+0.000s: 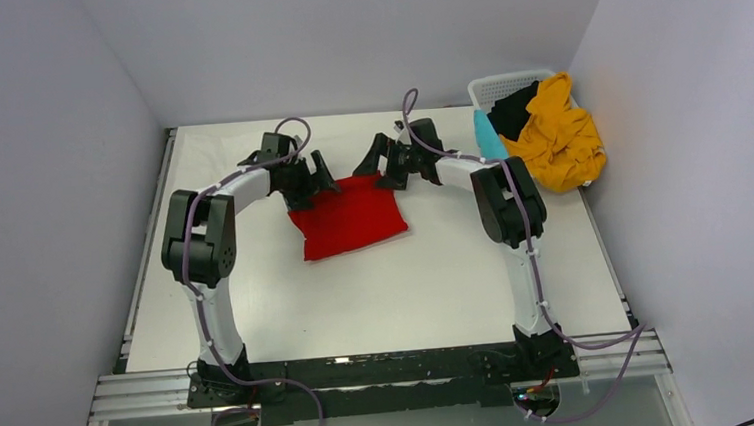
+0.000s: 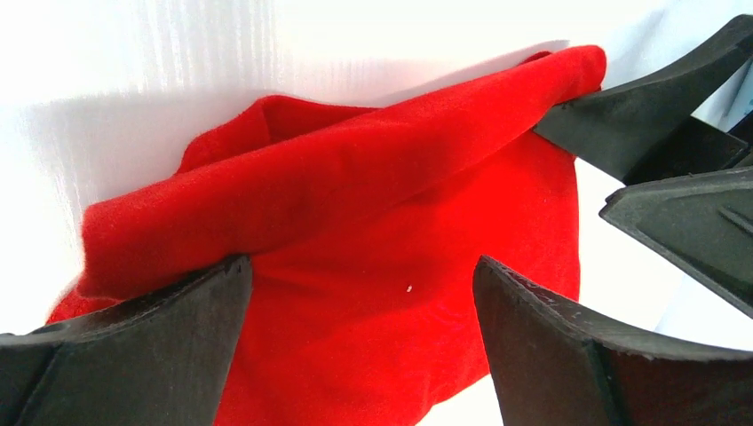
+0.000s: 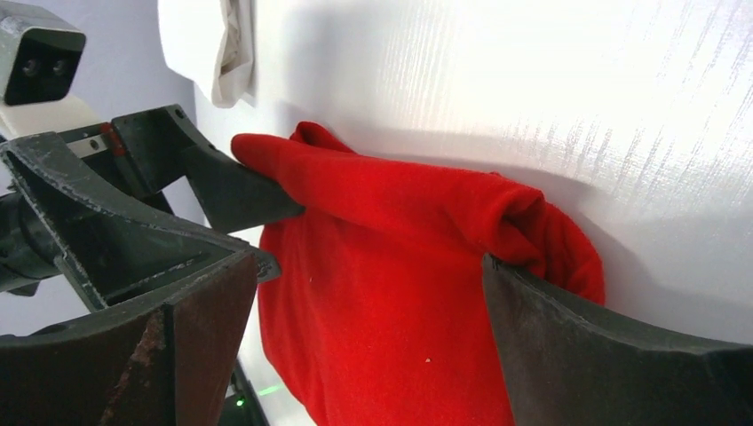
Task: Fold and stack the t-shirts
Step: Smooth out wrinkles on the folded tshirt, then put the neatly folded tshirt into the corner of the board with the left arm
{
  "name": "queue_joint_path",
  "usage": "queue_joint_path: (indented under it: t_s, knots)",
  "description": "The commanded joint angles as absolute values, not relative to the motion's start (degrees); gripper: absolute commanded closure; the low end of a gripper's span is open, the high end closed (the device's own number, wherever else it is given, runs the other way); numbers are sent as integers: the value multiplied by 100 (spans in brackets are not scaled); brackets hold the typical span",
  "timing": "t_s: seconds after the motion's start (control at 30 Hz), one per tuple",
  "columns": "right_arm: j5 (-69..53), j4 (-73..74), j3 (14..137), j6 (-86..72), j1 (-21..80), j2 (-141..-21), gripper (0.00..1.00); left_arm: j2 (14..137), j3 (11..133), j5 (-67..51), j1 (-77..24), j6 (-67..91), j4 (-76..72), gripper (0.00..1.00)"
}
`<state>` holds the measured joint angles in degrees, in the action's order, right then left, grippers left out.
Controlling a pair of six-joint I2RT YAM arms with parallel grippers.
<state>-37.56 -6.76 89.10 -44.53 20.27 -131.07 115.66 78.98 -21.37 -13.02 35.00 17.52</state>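
Note:
The red t-shirt is folded. My left gripper needs to grab it next by the middle of its left edge (image 2: 251, 222), so the t-shirt's body stays free to lay flat for stacking.
A bright red t-shirt (image 1: 349, 217) lies folded in a rough rectangle at the middle of the table. My left gripper (image 1: 324, 176) is at its far left corner and my right gripper (image 1: 374, 165) at its far right corner. Both are open. In the left wrist view the red shirt (image 2: 373, 266) fills the gap of the left gripper (image 2: 364, 266), and its raised far edge rests on the left finger. In the right wrist view the right gripper (image 3: 368, 262) straddles the shirt (image 3: 391, 293), its far fold lying over the right finger (image 3: 568, 337).
A white lattice basket (image 1: 504, 86) stands at the back right, with a mustard-yellow shirt (image 1: 558, 140), a black one (image 1: 514, 109) and a teal one (image 1: 489, 135) spilling over it. A white cloth (image 3: 233, 53) lies beyond the red shirt. Grey walls close in three sides.

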Motion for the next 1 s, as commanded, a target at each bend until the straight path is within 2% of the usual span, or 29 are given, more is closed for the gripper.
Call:
queue_joint_path:
  t_s: [0.0, 0.1, 0.2, 0.43, 0.53, 0.67, 0.9, 0.97]
  knots:
    - [-2769, 377, 9185, -3674, 2019, -12691, 0, 11382, 8037, -1954, -1281, 3009, 2079, 1]
    - [-2493, 850, 9377, -3340, 2025, -12139, 0, 10665, 8053, -1714, -1382, 2818, 2167, 1]
    - [-2025, 830, 8966, -3187, 2028, -11353, 0, 9898, 7732, -1120, -1521, 2726, 2338, 1]
    - [-501, 116, 6378, -3284, 1951, -8895, 0, 8958, 6368, -273, -1510, 3270, 2353, 1]
    - [-364, -206, 5472, -3304, 1868, -8017, 0, 9074, 6034, -565, -1469, 3368, 2156, 1]
    - [-352, -200, 4840, -3176, 1820, -7247, 0, 9494, 5886, -614, -1447, 3457, 1955, 1]
    - [-218, 297, 4584, -2903, 1810, -6713, 0, 10503, 6238, -1121, -1430, 3530, 1491, 1]
    - [-106, 410, 4567, -2867, 1804, -6670, 0, 10772, 6410, -1256, -1445, 3551, 1448, 4]
